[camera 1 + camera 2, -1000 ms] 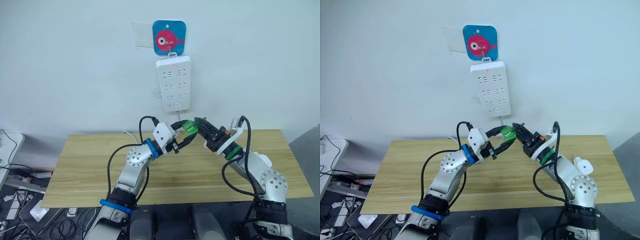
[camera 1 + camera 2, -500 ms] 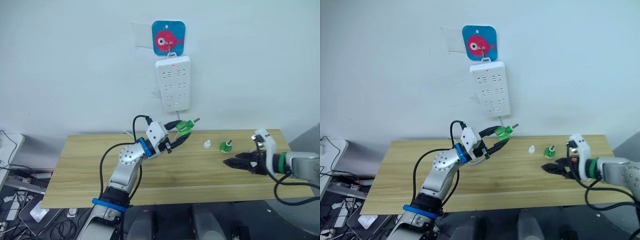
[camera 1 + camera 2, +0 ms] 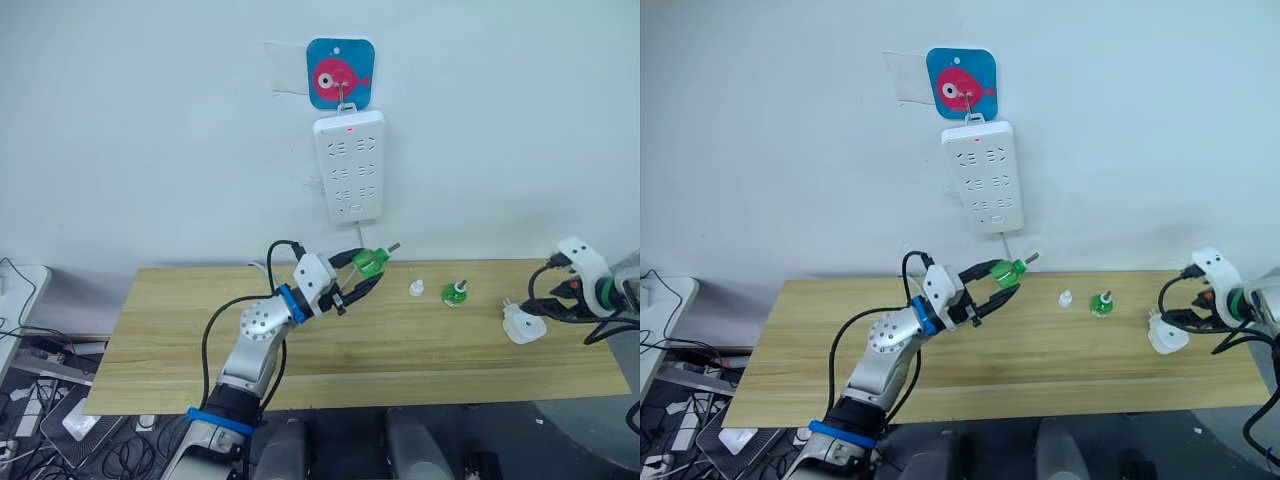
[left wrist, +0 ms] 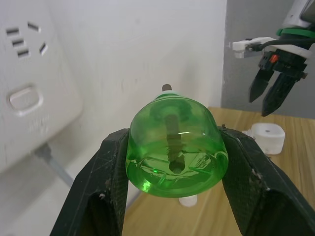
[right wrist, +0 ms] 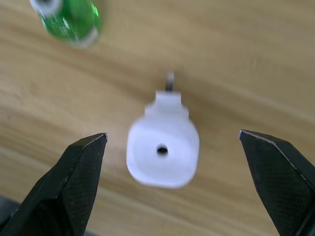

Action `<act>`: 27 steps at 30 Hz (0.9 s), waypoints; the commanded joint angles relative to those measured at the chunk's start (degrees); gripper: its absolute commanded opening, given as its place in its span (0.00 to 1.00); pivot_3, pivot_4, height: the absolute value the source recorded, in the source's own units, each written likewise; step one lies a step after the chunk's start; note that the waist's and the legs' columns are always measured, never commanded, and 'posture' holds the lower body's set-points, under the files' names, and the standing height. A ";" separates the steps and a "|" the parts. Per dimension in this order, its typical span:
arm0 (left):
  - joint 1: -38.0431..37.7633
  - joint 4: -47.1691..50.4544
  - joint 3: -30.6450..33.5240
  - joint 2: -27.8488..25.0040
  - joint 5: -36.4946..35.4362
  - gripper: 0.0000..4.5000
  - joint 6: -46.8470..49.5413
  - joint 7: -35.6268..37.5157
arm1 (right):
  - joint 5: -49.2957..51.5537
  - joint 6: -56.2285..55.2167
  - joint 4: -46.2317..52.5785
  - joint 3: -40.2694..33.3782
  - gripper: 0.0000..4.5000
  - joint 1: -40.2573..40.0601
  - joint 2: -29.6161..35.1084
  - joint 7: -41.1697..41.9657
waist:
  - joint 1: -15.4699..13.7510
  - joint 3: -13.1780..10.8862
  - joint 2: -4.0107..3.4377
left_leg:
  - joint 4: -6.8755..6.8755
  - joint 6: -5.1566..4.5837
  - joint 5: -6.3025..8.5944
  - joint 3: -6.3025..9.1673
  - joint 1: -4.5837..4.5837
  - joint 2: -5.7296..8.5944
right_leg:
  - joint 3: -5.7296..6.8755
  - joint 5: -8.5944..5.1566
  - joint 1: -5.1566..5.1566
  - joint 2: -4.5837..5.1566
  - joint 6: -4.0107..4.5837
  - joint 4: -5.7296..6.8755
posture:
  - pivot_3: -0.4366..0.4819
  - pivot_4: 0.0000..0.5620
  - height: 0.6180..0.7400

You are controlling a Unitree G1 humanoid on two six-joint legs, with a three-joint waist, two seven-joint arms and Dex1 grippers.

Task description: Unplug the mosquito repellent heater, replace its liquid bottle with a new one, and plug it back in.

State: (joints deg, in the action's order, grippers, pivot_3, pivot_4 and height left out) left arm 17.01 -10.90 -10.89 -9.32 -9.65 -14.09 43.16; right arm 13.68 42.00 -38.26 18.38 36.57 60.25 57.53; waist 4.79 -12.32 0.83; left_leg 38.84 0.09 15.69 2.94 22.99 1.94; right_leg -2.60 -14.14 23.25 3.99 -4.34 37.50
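Observation:
The white mosquito repellent heater should keep its prongs and bottle opening free, so my right gripper will grab it next by its rounded body (image 3: 524, 325) (image 5: 163, 160).
My left gripper (image 3: 364, 270) is raised over the table's middle, shut on a green liquid bottle (image 3: 369, 262) whose wick points toward the wall; the left wrist view shows the bottle (image 4: 172, 147) clamped between both fingers. The mosquito repellent heater (image 3: 522, 324), a small white unit, lies on the table at the far right with its prongs toward the wall. My right gripper (image 3: 540, 304) hovers just over it, open, with the heater (image 5: 163, 150) between the spread fingers (image 5: 83, 182) and untouched. A second green bottle (image 3: 456, 293) stands on the table nearby.
A white power strip (image 3: 348, 166) hangs on the wall under a blue fish hook plate (image 3: 340, 72), with its sockets free. A small white cap (image 3: 415, 289) sits left of the standing bottle. The wooden table (image 3: 180, 330) ends just right of the heater.
My right arm has swung from the middle, where it met the left gripper, out to the far right. The heater now lies on the table under it. The left gripper keeps the bottle.

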 commanded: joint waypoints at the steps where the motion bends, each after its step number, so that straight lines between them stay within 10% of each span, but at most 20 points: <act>1: -0.98 4.42 -0.30 0.07 0.15 0.50 -0.16 -1.09 | -3.69 -0.13 -2.29 -0.91 0.99 1.15 -0.74 1.28 | -0.02 -0.01 -0.01 | 0.00 0.00 0.00 0.00 0.00 0.00 | 0.00 0.00 0.00 0.00 0.00 0.01 | 0.34 0.43 1.00; 27: -2.02 7.44 0.29 -1.67 -0.26 0.50 3.59 -2.46 | -13.46 -8.82 -12.59 -5.50 0.99 1.40 -10.38 -1.38 | -0.29 -0.35 -0.10 | -0.01 0.00 0.00 0.05 -0.01 0.06 | 0.01 0.00 -0.01 0.05 0.00 0.02 | 0.40 0.44 1.00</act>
State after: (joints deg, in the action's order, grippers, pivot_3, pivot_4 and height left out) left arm 15.17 -6.24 -10.83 -11.08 -9.03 -10.21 40.68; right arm 1.06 34.55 -49.99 14.18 37.65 49.63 56.22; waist 4.49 -12.67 0.73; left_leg 38.83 0.09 15.69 2.99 22.98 2.01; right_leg -2.59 -14.14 23.23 4.04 -4.34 37.52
